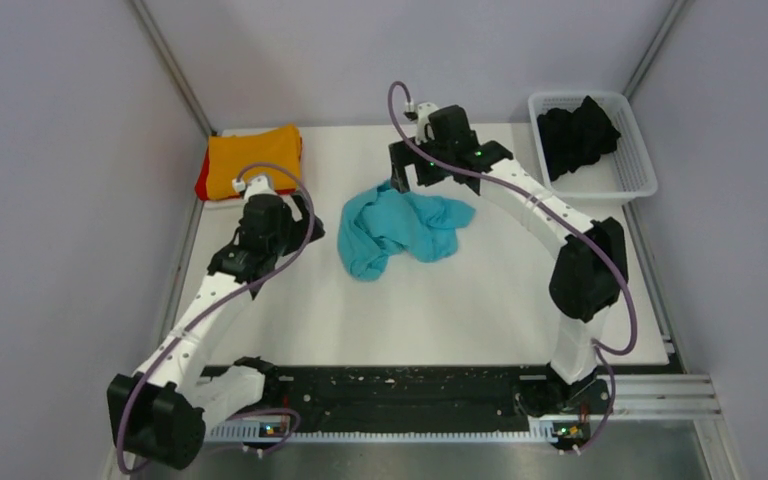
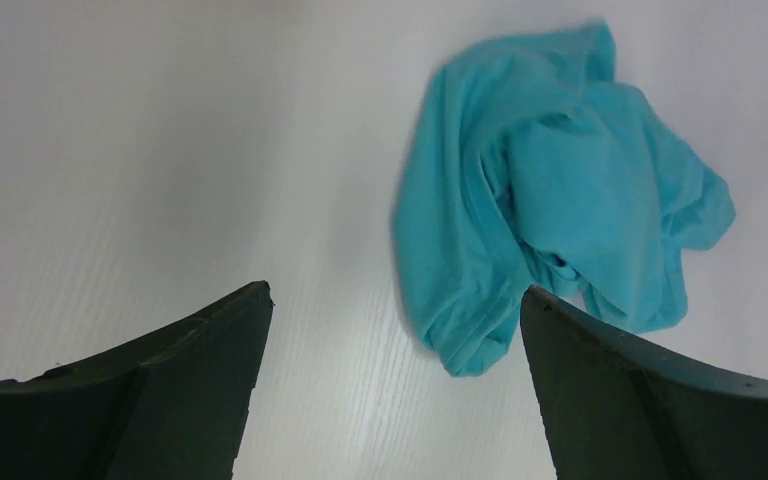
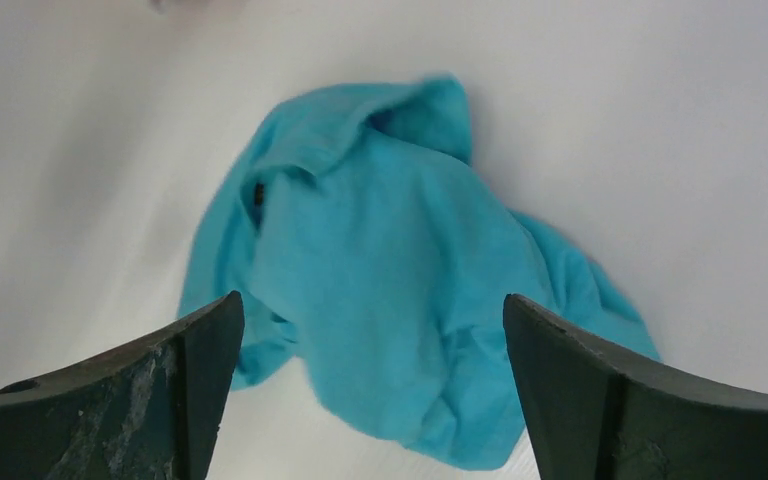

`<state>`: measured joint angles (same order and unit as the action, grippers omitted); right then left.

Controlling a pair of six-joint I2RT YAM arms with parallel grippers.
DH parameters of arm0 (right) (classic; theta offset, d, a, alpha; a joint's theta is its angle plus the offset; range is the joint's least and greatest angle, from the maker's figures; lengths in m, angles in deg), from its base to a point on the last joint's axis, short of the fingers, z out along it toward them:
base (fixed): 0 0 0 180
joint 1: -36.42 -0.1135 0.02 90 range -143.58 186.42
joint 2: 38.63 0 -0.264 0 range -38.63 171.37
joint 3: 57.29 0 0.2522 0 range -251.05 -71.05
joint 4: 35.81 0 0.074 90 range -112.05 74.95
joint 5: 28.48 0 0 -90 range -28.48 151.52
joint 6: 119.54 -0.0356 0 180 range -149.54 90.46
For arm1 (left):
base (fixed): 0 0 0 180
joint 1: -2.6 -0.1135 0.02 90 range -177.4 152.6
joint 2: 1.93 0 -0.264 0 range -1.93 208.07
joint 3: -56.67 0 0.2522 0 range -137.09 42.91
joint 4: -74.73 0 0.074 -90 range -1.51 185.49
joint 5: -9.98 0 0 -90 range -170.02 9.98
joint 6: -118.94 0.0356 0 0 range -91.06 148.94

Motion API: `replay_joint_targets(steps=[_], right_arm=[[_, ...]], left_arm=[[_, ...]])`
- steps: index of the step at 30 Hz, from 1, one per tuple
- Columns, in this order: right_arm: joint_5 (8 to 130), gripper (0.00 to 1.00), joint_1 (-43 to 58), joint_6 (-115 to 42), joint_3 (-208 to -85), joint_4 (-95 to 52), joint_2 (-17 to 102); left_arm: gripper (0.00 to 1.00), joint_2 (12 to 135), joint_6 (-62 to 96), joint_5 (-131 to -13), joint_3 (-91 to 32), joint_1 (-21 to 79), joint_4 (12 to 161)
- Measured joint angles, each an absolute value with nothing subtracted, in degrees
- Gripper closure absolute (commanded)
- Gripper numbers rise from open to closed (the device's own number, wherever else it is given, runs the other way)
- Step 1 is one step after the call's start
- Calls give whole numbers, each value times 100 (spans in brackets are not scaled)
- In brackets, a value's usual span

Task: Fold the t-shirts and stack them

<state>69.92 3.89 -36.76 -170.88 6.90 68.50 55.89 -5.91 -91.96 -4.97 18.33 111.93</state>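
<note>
My left gripper grabs the crumpled turquoise t-shirt's nearest edge next, opposite my right gripper, to stretch the t-shirt flat for folding.
The turquoise t-shirt (image 1: 398,225) lies crumpled in the middle of the white table; it also shows in the left wrist view (image 2: 550,220) and the right wrist view (image 3: 390,280). A folded orange t-shirt (image 1: 253,160) lies on a red one (image 1: 202,183) at the far left corner. A black t-shirt (image 1: 577,133) sits in the white mesh basket (image 1: 640,170). My left gripper (image 1: 308,225) is open and empty, left of the turquoise shirt (image 2: 395,300). My right gripper (image 1: 410,178) is open and empty above the shirt's far edge (image 3: 372,310).
The basket stands at the far right corner. Grey walls close in the table on three sides. A black rail with the arm bases (image 1: 390,395) runs along the near edge.
</note>
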Motion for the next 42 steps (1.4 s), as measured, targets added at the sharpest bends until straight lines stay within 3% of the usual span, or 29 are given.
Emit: replay_joint_targets(steps=[5,11,16,30,41,42], right_arm=[[6101,2,518,-4026,-15902,380,6413],[6050,5,1442,-4723,-14223,-62,5524],[6035,7,1790,-4938,-13648,-383,5460],[6101,12,1777,-5252,-13554,-1144,6072],[6114,14,1781,-5324,-13718,-1270,6693],[6116,14,1781,-5327,-13733,-1279,6713]], left_arm=[[6,6271,-648,-8453,-484,1833,11102],[13,7156,-749,-7557,-302,1833,10780],[15,7851,-845,-7279,-322,1835,10455],[54,9947,-545,-7367,-2586,1833,10295],[57,10824,-191,-7336,-3330,1833,10452],[65,10861,-163,-7338,-3362,1835,10492]])
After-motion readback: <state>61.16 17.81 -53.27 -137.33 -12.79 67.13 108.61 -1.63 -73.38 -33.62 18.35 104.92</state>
